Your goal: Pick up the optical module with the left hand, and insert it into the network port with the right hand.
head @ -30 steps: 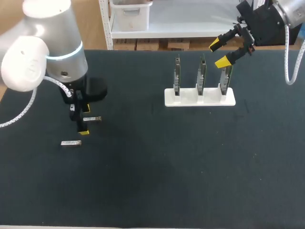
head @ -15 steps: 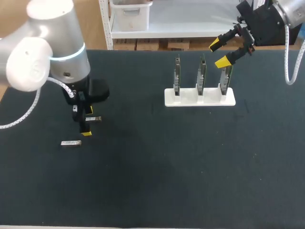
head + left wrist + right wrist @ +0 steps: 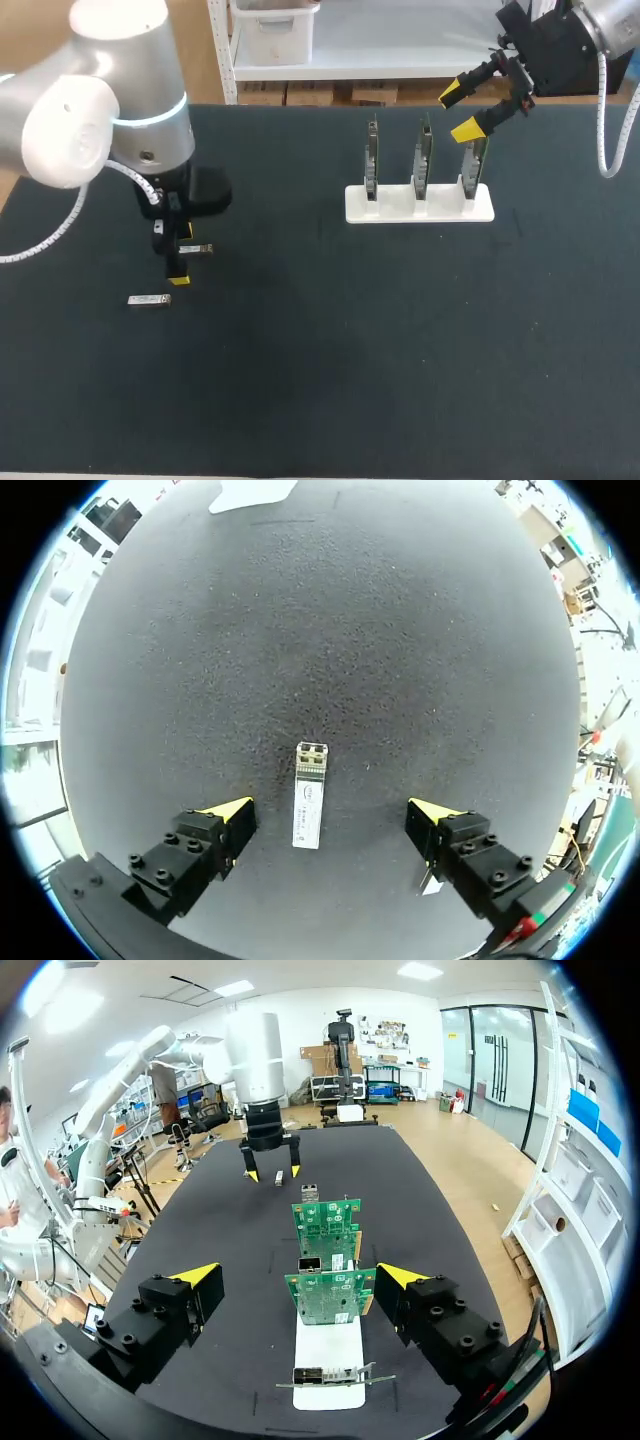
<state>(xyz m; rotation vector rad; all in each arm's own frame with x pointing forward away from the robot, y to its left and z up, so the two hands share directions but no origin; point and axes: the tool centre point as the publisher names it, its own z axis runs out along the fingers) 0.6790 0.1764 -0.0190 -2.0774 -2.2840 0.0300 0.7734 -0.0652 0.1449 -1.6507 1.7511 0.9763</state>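
Observation:
The labeled body (image 3: 308, 813) of the optical module is the part my left gripper will grab next, so the module's end with the openings stays free for my other hand.
Two small silver optical modules lie on the black table at the left. One module (image 3: 195, 248) (image 3: 308, 808) rests flat between the fingers of my left gripper (image 3: 181, 256) (image 3: 330, 811), which stands open just over it without touching it. The other module (image 3: 149, 299) lies a little nearer the front, outside the fingers. At the back right, a white stand (image 3: 420, 205) holds three upright green cards (image 3: 330, 1295) with metal network ports (image 3: 310, 1263). My right gripper (image 3: 458, 112) (image 3: 298, 1274) hangs open and empty above the rightmost card.
The black mat (image 3: 350, 340) stretches wide between the modules and the stand. A white shelf frame (image 3: 225, 60) rises behind the table's back edge.
My left arm has shifted slightly to the right, its gripper staying open over the same module. The right arm and both modules have not moved.

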